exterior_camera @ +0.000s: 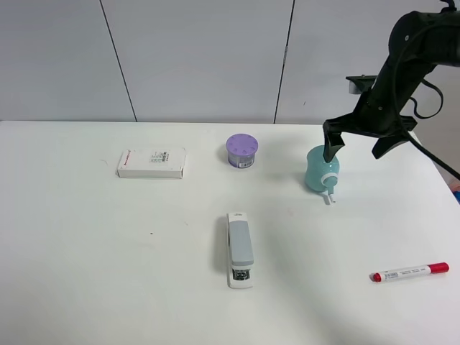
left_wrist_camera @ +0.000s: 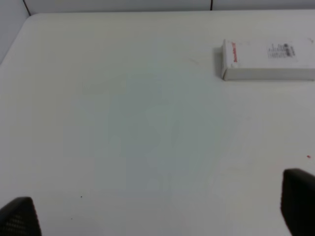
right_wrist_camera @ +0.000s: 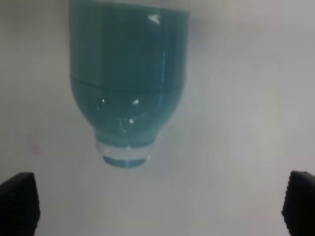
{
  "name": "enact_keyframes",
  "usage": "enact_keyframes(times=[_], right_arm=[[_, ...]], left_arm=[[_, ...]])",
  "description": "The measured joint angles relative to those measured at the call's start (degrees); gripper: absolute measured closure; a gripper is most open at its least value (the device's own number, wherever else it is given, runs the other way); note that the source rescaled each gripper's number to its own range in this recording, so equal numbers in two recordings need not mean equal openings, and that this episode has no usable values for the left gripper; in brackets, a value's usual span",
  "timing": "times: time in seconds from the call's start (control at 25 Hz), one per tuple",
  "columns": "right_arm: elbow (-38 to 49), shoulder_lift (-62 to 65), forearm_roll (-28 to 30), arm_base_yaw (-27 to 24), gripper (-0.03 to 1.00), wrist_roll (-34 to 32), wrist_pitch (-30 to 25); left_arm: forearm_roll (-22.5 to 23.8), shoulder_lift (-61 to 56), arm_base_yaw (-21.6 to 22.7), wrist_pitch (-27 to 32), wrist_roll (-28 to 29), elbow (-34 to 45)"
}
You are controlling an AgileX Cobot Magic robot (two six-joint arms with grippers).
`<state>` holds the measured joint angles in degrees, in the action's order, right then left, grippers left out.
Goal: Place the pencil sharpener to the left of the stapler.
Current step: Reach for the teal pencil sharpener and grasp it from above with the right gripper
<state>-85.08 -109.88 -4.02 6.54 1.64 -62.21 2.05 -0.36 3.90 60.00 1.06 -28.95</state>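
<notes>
The pencil sharpener is to go beside the stapler, so I will grab the pencil sharpener's wide teal body with my right gripper next.
The mint-teal pencil sharpener stands right of the table's middle, its white collar and nozzle facing the front edge. It fills the right wrist view as a teal body. My right gripper hovers open just above and behind it; one finger overlaps its top, and I cannot tell if they touch. In the right wrist view the gripper has nothing between its fingers. The grey-and-white stapler lies lengthwise near the front centre. My left gripper is open over bare table and out of the exterior view.
A white flat box lies at the back left, also seen as the box in the left wrist view. A purple round lidded container stands behind the stapler. A red-capped marker lies at the front right.
</notes>
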Motion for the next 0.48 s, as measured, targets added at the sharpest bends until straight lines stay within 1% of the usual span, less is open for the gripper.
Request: enact_keyframes(times=[0.24,0.48], right_arm=[[-0.3,-2.7,-2.4,1.6,-0.03,0.1,5.3],[-0.5,-6.6,-3.0,2.3,-0.03,0.1,7.4]], left_arm=[[0.0,0.0,0.0,0.0,0.0,0.0],[0.0,0.0,0.0,0.0,0.0,0.0]])
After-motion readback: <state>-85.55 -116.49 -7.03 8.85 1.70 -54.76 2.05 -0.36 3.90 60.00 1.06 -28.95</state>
